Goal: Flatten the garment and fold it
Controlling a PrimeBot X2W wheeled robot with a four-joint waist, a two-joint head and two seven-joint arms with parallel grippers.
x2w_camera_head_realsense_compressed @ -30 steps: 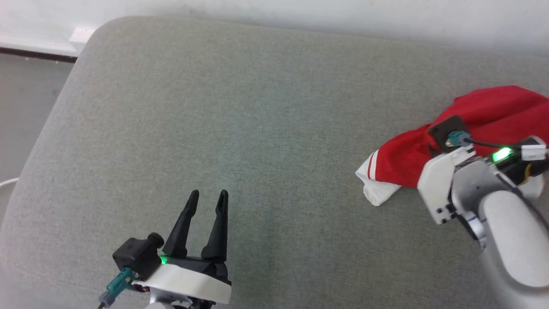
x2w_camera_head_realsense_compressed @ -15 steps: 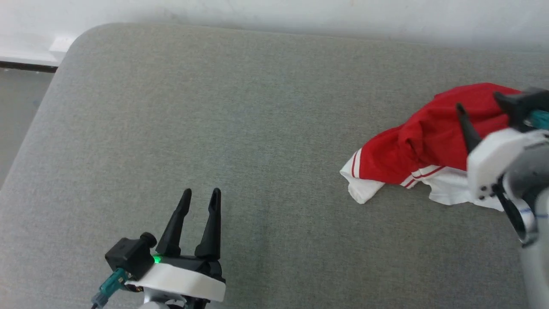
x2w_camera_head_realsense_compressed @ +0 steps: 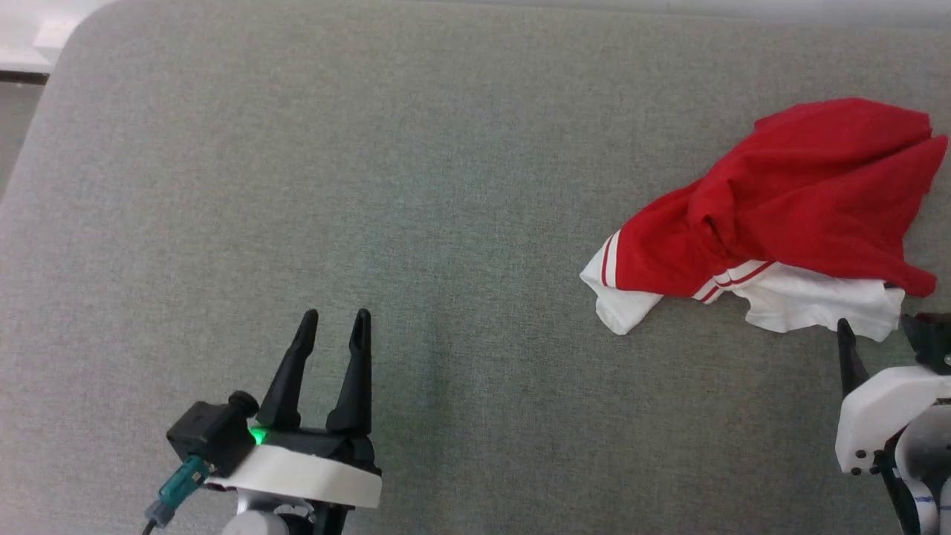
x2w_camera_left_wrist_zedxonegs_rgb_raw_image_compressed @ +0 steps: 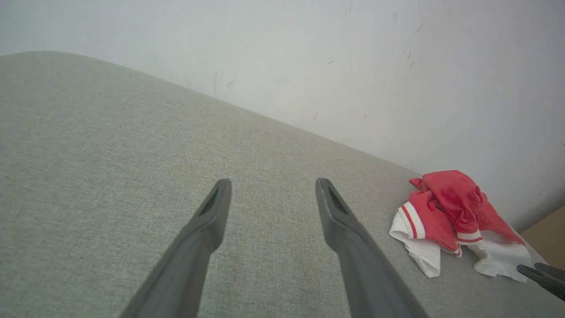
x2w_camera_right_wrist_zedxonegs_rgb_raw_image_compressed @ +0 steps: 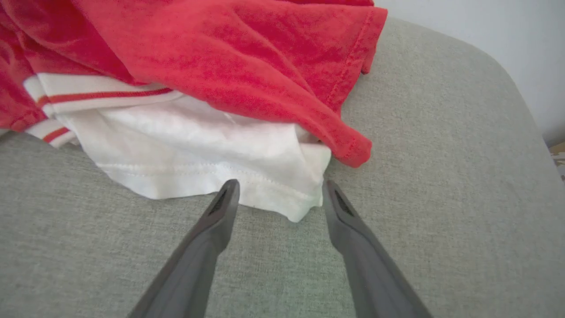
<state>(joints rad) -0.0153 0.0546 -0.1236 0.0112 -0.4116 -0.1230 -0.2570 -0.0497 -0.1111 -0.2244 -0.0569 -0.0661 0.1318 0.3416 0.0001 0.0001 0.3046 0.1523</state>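
I should next use my right gripper to spread the crumpled garment flat, so I should grab the white sleeve by its open cuff edge.
The garment lies in a crumpled red heap at the right of the grey cushion, a white sleeve with striped trim sticking out on its near side. My right gripper stands open just in front of the heap, holding nothing. In the right wrist view its fingertips flank the corner of the white sleeve under the red cloth. My left gripper is open and empty over bare cushion, far left of the garment. The lettering is hidden.
The cushion's rounded far edge meets a pale wall. Floor shows past the cushion's left corner. The cushion's right end curves down just beyond the garment. Bare cushion spreads between the two grippers.
My right gripper has opened, let go of the garment and drawn back toward me; the red cloth has stayed in its heap. The head camera has shifted. The left arm has stayed put.
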